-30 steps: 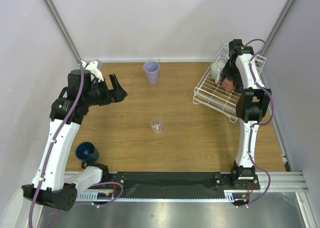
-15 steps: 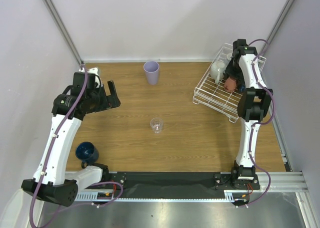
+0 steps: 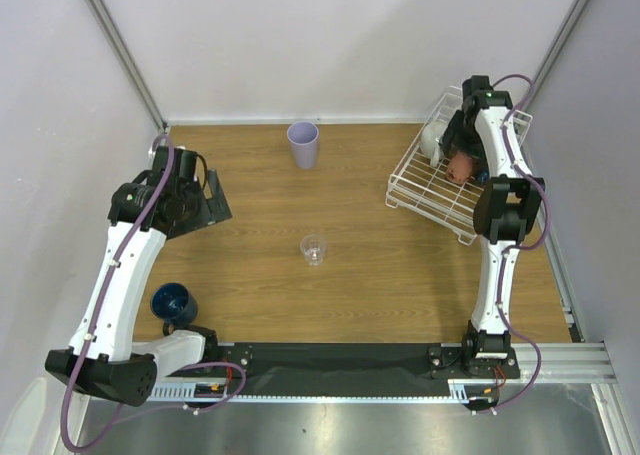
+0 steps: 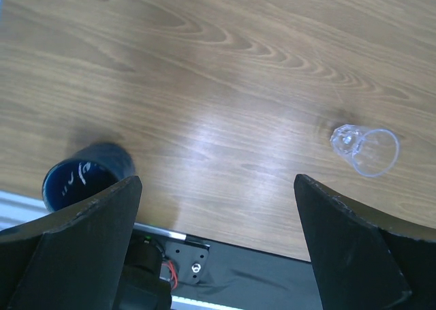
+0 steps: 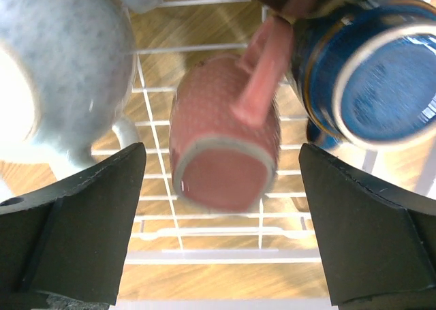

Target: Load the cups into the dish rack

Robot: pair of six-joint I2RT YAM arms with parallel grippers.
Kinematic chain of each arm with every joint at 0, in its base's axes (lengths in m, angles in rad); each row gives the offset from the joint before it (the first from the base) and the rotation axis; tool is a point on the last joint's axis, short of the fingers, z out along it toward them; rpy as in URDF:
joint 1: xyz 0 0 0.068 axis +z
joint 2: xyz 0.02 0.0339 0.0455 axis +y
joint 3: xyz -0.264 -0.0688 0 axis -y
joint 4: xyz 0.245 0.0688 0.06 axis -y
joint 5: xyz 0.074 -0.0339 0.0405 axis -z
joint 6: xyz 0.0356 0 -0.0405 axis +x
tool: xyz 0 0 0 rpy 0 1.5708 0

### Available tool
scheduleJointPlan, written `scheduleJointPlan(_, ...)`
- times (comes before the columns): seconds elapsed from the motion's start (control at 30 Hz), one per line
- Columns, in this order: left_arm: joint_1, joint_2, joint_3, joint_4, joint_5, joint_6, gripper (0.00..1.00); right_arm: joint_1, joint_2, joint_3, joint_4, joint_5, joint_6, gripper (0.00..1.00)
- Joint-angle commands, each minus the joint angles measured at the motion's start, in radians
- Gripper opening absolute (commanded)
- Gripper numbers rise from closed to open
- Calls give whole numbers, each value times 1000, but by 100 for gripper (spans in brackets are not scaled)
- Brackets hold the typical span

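Note:
My left gripper grabs the navy cup by the side at its rim next, so the navy cup's handle stays free for loading into the dish rack.
The white wire dish rack stands at the far right. In it lie a terracotta cup, a pale blue-white mug and a navy mug. My right gripper is open and empty just above the terracotta cup, with a finger on either side of it, not touching. My left gripper is open and empty over the left of the table. A navy cup stands near left, a clear glass in the middle and a lavender tumbler at the back. The left wrist view shows the navy cup and the glass.
Grey walls close the table on the left, back and right. A black mat and a metal rail run along the near edge by the arm bases. Rack wires lie under my right gripper.
My left arm has drawn back to the left and its open gripper has turned down toward the table. The right gripper has stayed over the rack, shifting only slightly.

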Motion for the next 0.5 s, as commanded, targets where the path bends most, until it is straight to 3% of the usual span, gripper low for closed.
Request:
scheduleJointPlan(0.0,8,-2,16,-43,-65,-49,100,10,-132,95,-45,29,-29,100)
scheduleJointPlan(0.17,24,12,-44,-86,-139,-120,100,100,-272,93,-114,64,-72,100)
scheduleJointPlan(0.3,96,7,-192,-66,-137,-186,97,220,-524,-110,-56,-31,-77,99)
scheduleJointPlan(0.47,188,7,-255,-51,-143,-289,89,337,-724,-349,16,-196,-38,98)
